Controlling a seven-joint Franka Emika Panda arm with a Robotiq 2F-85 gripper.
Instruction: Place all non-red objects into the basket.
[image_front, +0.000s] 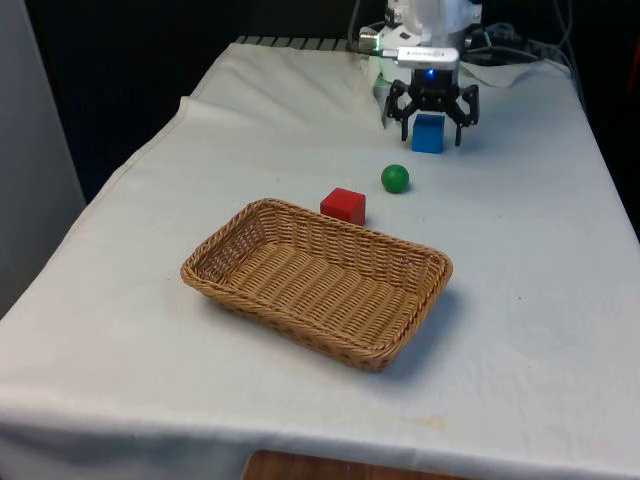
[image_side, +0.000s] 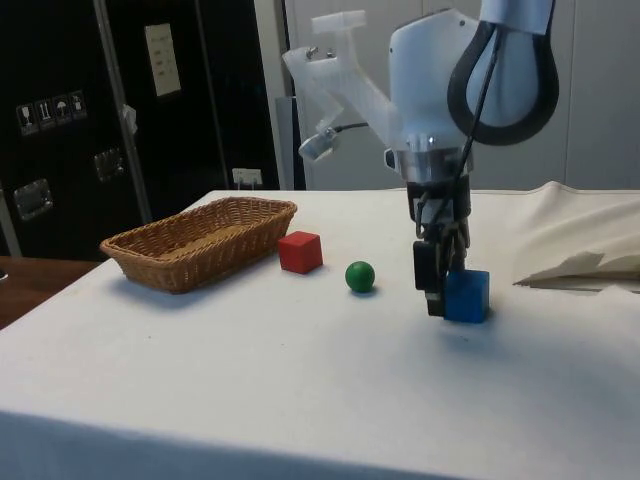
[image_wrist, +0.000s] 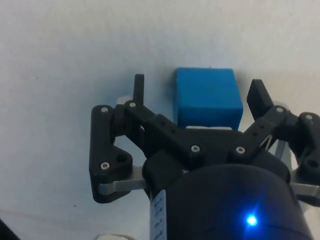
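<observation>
I need to put this non-red object into the basket, so my gripper should next grab the blue cube (image_front: 428, 133) by two opposite sides.
A blue cube (image_front: 428, 133) (image_side: 467, 296) (image_wrist: 207, 97) sits on the white cloth near the robot's base. My gripper (image_front: 432, 125) (image_side: 437, 290) (image_wrist: 198, 90) is lowered over it, open, with one finger on each side and a small gap between fingers and cube. A green ball (image_front: 395, 179) (image_side: 360, 276) lies a little nearer the camera in the front view. The red cube (image_front: 343, 205) (image_side: 300, 251) rests just beyond the far rim of the wicker basket (image_front: 290, 325) (image_side: 200, 245), which has nothing in it.
A rumpled fold of cloth (image_side: 580, 265) lies behind the blue cube in the side view. Cables (image_front: 510, 45) run beside the robot's base. The cloth drops off at the table's edges on both sides of the front view.
</observation>
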